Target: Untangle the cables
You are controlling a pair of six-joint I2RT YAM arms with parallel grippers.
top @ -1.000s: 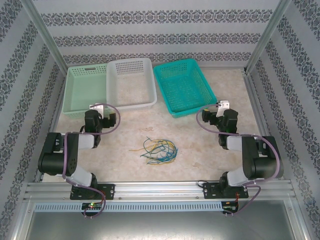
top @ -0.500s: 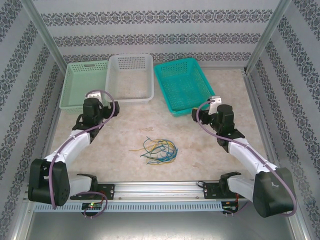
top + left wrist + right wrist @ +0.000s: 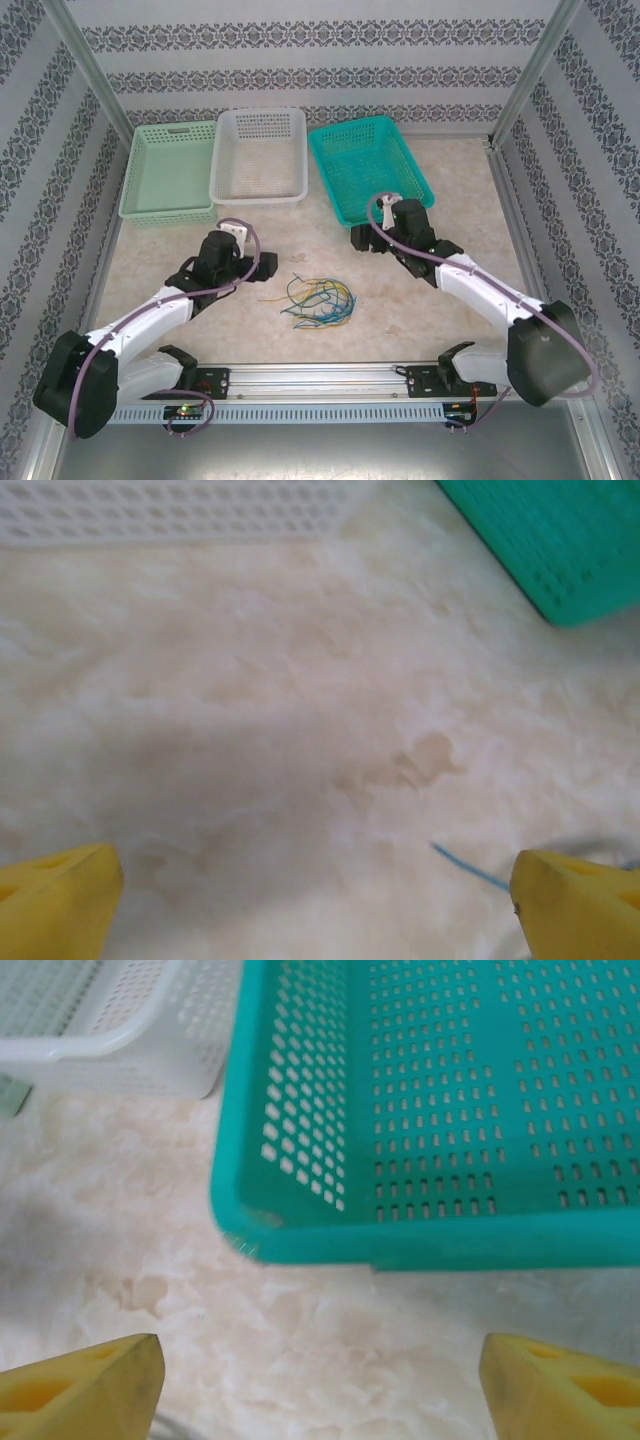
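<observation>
The green cable should have its length free to be pulled out and untangled, so the left gripper will next grab the cable by its loose end (image 3: 296, 276) (image 3: 440, 850).
The cables (image 3: 318, 300) lie as a loose tangle of thin yellow, green and blue wires on the marble table, between the two arms. My left gripper (image 3: 262, 267) hangs just left of the tangle, open with nothing between its yellow fingers (image 3: 55, 900). In the left wrist view, one blue cable end (image 3: 465, 865) runs in beside the right finger of the left gripper (image 3: 320, 910). My right gripper (image 3: 362, 240) is up and to the right of the tangle, at the teal basket's near corner. In the right wrist view the right gripper (image 3: 320, 1390) is open over bare table.
Three baskets stand side by side at the back: a pale green basket (image 3: 170, 170), a white basket (image 3: 260, 155) and a teal basket (image 3: 370, 170). The teal basket's wall (image 3: 450, 1230) is close ahead of the right gripper. Patterned walls enclose the table.
The left gripper has moved from beside the green basket down and right toward the cables. The right gripper has moved left to the teal basket's near corner. The cables have not moved.
</observation>
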